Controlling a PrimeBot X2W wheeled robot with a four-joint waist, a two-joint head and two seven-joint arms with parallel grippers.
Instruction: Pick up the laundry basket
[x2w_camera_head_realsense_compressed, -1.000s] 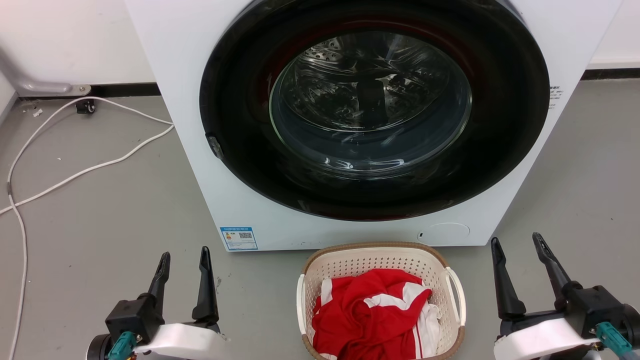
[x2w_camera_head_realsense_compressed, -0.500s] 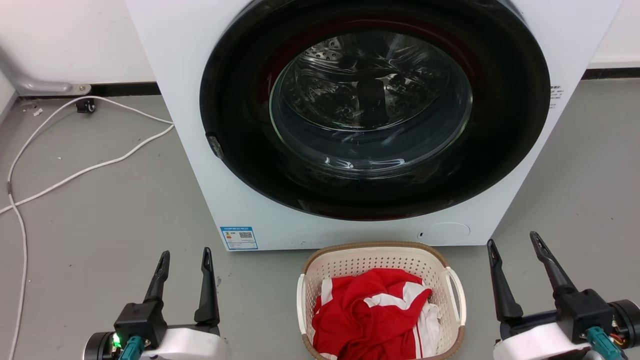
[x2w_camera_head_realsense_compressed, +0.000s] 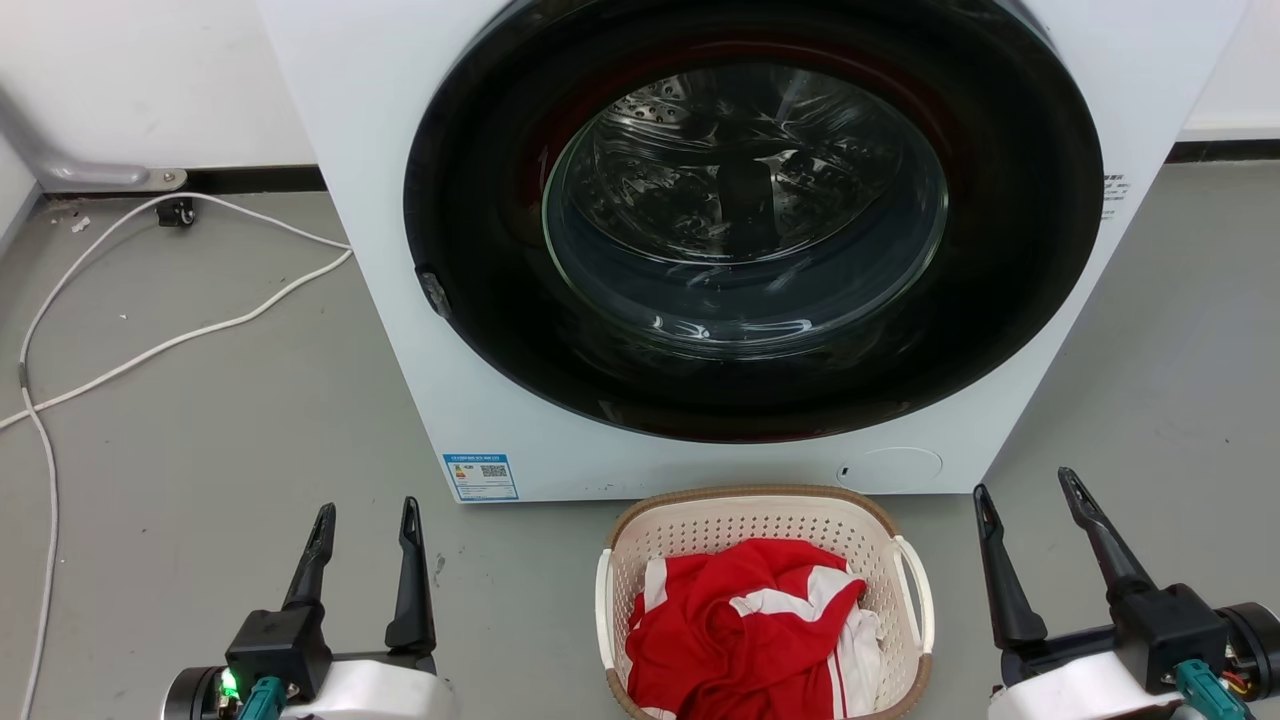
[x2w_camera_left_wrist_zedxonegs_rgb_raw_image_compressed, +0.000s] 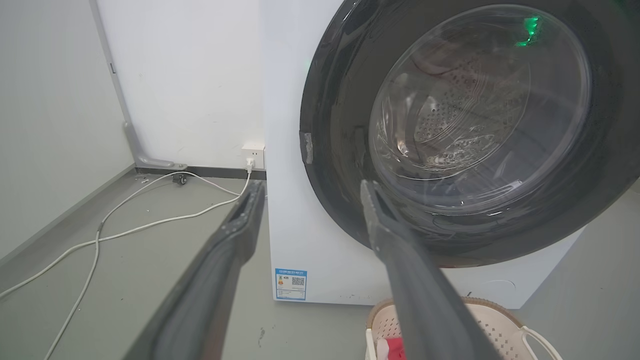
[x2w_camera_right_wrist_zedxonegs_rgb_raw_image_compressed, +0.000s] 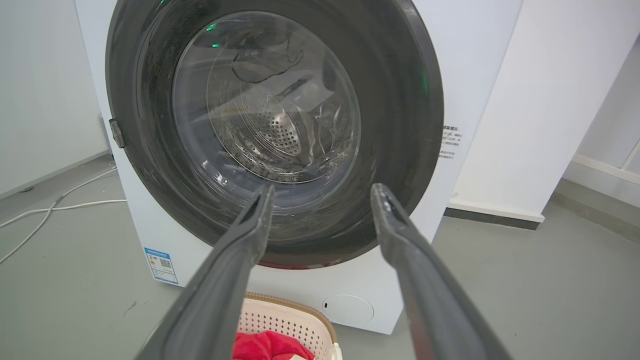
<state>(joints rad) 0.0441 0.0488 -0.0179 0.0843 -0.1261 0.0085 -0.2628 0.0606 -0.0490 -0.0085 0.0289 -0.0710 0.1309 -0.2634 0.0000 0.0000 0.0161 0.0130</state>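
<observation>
Loose red clothes (x2w_camera_head_realsense_compressed: 734, 624) lie heaped in the open basket. The left gripper should next grab the basket by its white loop handle (x2w_camera_head_realsense_compressed: 603, 608) to keep the basket level.
The laundry basket (x2w_camera_head_realsense_compressed: 760, 520) is cream-white and perforated, with a brown woven rim and white loop handles. It rests on the grey floor at the foot of the washing machine and holds red and white clothes (x2w_camera_head_realsense_compressed: 745, 625). Its rim also peeks into the left wrist view (x2w_camera_left_wrist_zedxonegs_rgb_raw_image_compressed: 492, 320) and the right wrist view (x2w_camera_right_wrist_zedxonegs_rgb_raw_image_compressed: 285, 317). My left gripper (x2w_camera_head_realsense_compressed: 366, 515) hovers open to the basket's left, apart from it. My right gripper (x2w_camera_head_realsense_compressed: 1028, 485) hovers open to the basket's right, clear of the handle (x2w_camera_head_realsense_compressed: 918, 588). Both pairs of fingers hold nothing.
A big white washing machine (x2w_camera_head_realsense_compressed: 400, 330) with a dark round glass door (x2w_camera_head_realsense_compressed: 745, 220) stands right behind the basket. White cables (x2w_camera_head_realsense_compressed: 150, 345) trail over the floor at the left, running to a wall socket (x2w_camera_left_wrist_zedxonegs_rgb_raw_image_compressed: 252, 152). White walls close the back.
Both grippers have stayed in place. The head camera moved a touch, so the whole picture sits slightly lower. The basket stays where it was.
</observation>
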